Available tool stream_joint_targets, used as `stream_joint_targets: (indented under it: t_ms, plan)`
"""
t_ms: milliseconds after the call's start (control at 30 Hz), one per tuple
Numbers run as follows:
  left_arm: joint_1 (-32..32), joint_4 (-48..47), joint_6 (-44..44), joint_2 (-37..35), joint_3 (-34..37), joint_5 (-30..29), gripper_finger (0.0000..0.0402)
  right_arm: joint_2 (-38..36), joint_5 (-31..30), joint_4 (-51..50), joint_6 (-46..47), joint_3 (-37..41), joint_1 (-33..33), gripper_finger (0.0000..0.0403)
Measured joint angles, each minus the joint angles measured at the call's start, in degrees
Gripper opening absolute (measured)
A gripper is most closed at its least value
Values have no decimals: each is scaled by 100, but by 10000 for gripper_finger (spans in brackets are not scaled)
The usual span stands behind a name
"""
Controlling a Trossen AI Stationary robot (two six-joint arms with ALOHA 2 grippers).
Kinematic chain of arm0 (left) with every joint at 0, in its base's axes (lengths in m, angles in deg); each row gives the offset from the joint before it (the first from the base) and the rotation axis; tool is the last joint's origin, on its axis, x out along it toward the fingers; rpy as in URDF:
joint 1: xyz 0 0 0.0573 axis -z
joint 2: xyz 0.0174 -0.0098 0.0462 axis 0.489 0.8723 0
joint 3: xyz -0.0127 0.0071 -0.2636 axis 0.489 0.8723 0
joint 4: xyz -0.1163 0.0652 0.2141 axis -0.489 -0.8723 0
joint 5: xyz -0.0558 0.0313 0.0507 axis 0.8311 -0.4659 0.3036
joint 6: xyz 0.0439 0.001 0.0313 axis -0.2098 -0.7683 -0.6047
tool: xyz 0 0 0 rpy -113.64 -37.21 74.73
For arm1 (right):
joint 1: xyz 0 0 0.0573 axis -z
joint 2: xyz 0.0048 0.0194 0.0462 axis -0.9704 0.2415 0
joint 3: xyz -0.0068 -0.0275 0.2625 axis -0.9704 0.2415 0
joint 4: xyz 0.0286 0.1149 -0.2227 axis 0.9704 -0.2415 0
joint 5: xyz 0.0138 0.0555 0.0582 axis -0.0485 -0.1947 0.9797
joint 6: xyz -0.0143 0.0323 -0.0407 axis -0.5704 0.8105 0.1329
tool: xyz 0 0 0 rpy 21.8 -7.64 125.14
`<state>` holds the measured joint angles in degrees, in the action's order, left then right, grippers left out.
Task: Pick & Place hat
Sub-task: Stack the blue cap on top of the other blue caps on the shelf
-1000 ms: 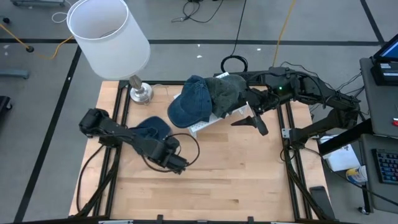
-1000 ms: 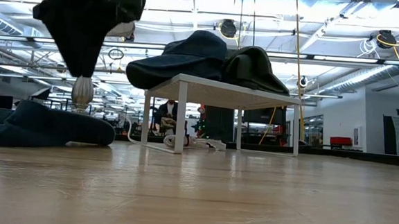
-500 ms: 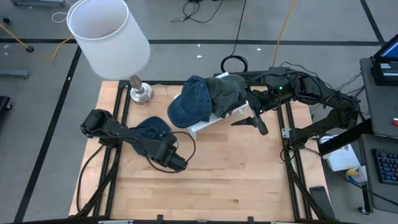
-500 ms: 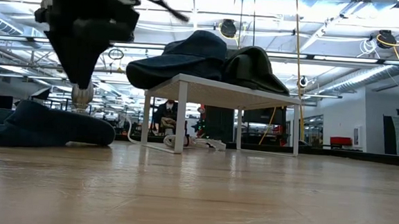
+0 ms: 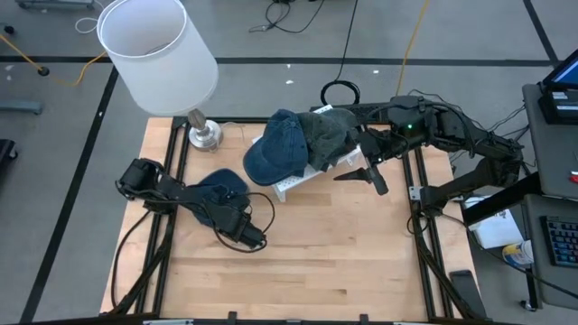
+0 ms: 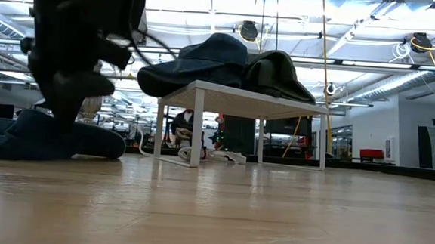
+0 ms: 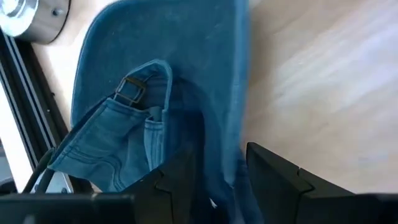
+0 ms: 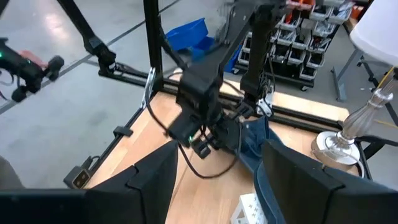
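The left gripper should next grab the blue denim hat by its brim's edge [image 7: 236,106], so that it can place the hat with the stacked caps.
A blue denim hat [image 5: 222,185] lies flat on the wooden table at the left; the left wrist view shows its strap and buckle [image 7: 129,92]. My left gripper [image 5: 235,217] is open and low over it, pointing steeply down, with a finger [image 7: 177,186] on each side of the hat's near edge [image 7: 217,177]. A second blue cap [image 5: 278,149] and a dark grey hat [image 5: 330,134] rest on a small white stand [image 5: 302,177]. My right gripper [image 5: 366,176] hangs open and raised beside that stand, holding nothing. My left gripper straddles the near edge [image 7: 217,177] of the blue denim hat, coming steeply from above. I cannot tell whether the fingers touch the cloth. The hat lies flat on the table.
A lamp with a white shade [image 5: 158,54] and a metal base [image 5: 205,134] stands at the far left corner, close behind the hat. Black frame rails [image 5: 167,208] run along the table's sides. Bare wood [image 5: 325,253] lies toward the near edge.
My left gripper has come down toward the blue hat on the table and tipped more steeply downward, drifting a little toward the table's left. Its fingers have opened. The hats have not moved.
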<state>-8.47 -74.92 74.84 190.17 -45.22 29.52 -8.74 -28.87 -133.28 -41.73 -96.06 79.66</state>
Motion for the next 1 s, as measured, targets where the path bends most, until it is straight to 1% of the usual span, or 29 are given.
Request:
stream_joint_targets:
  t_ms: [200,333,433,600,633,833,1000]
  plan:
    - [-24,519,-134,0,439,116,152,0,-4,333,192,0,0,226]
    - [-22,532,-94,0,500,151,144,0,-4,537,194,0,0,223]
    - [-22,539,-216,0,500,197,111,0,-4,644,194,0,0,218]
    - [-22,548,-437,0,500,413,22,0,-4,770,197,0,0,208]
    - [-20,555,-443,0,500,443,14,0,-4,775,217,0,0,206]
    - [82,575,-361,-127,417,933,10,0,-4,750,363,0,0,203]
    - [301,621,-348,-479,65,1258,9,0,-5,736,311,0,0,201]
